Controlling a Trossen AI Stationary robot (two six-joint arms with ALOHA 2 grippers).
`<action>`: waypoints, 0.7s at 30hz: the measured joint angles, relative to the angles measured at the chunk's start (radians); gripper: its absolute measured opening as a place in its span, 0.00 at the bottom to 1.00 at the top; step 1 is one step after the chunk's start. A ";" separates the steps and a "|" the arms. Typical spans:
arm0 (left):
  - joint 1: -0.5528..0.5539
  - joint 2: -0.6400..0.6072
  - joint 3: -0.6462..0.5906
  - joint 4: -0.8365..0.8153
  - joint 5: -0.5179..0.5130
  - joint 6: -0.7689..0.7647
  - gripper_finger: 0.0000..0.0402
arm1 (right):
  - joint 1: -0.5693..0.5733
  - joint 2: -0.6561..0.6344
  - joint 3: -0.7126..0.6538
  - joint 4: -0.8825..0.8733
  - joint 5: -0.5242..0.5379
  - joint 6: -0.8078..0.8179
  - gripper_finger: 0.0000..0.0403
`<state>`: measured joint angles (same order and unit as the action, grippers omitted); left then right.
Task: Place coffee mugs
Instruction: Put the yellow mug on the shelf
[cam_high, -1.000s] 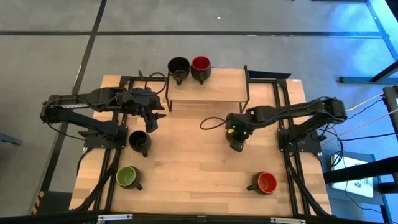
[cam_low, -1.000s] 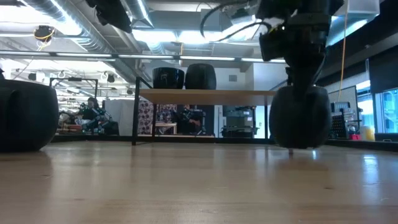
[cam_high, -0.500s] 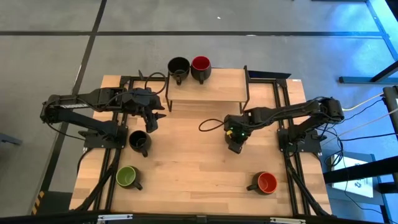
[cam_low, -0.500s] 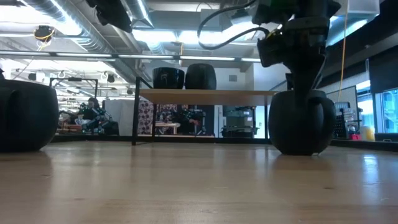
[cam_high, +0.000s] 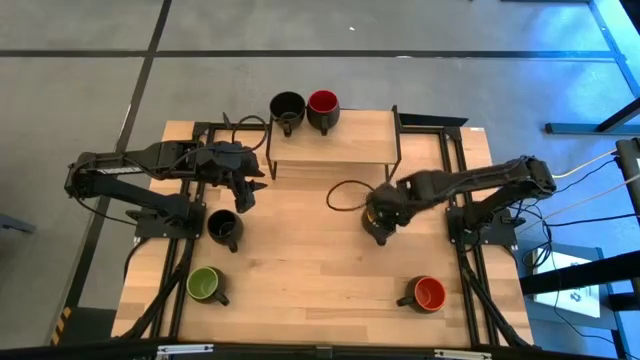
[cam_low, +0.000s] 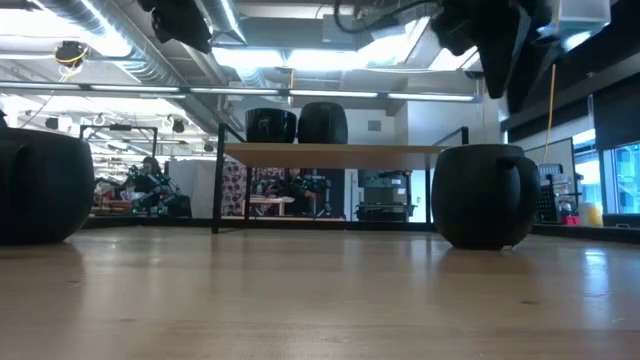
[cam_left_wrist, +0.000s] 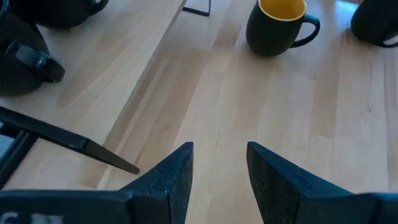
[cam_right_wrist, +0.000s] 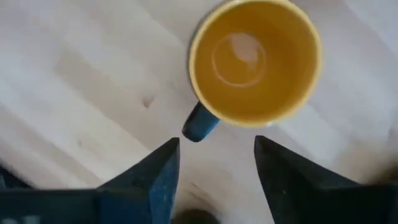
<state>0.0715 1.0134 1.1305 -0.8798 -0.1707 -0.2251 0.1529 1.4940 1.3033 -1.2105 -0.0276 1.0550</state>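
The yellow-lined mug should go on the wooden shelf with the others, so my right gripper will next hold it by its handle (cam_right_wrist: 200, 121).
The yellow-lined coffee mug (cam_right_wrist: 255, 59) stands upright on the table, its handle (cam_right_wrist: 199, 124) toward my right gripper (cam_right_wrist: 214, 168), which hovers open straight above it and clear of it. In the low view this mug (cam_low: 485, 195) rests on its base, and the right gripper (cam_low: 500, 40) is well above. My left gripper (cam_left_wrist: 219, 168) waits open over the table's left part (cam_high: 248, 195). Two mugs (cam_high: 288, 108) (cam_high: 323, 104) stand on the shelf. A black-lined mug (cam_high: 224, 228), a green one (cam_high: 205, 285) and an orange-red one (cam_high: 428, 294) stand on the table.
The wooden shelf (cam_high: 335, 140) on dark legs stands at the table's far middle, with free room on its right part. A black cable (cam_high: 345, 195) loops in the air beside the right gripper. Bare wood lies between the near mugs.
My right gripper has set the yellow-lined mug down on the table, opened and let go, then risen straight up while rolling about its own line. The mug stays upright where it was put. The left arm has kept still.
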 joint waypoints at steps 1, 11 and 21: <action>0.000 0.000 0.000 0.000 0.000 -0.008 0.36 | 0.031 0.000 -0.001 0.001 0.025 0.086 0.50; 0.000 0.000 0.000 0.010 -0.003 -0.010 0.36 | 0.202 0.053 -0.022 0.144 0.150 0.371 0.51; 0.000 0.014 0.000 0.006 0.004 -0.012 0.36 | 0.268 0.189 -0.022 0.022 0.310 0.590 0.51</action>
<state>0.0715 1.0278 1.1305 -0.8735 -0.1669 -0.2367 0.4206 1.6827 1.2808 -1.1882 0.2826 1.6453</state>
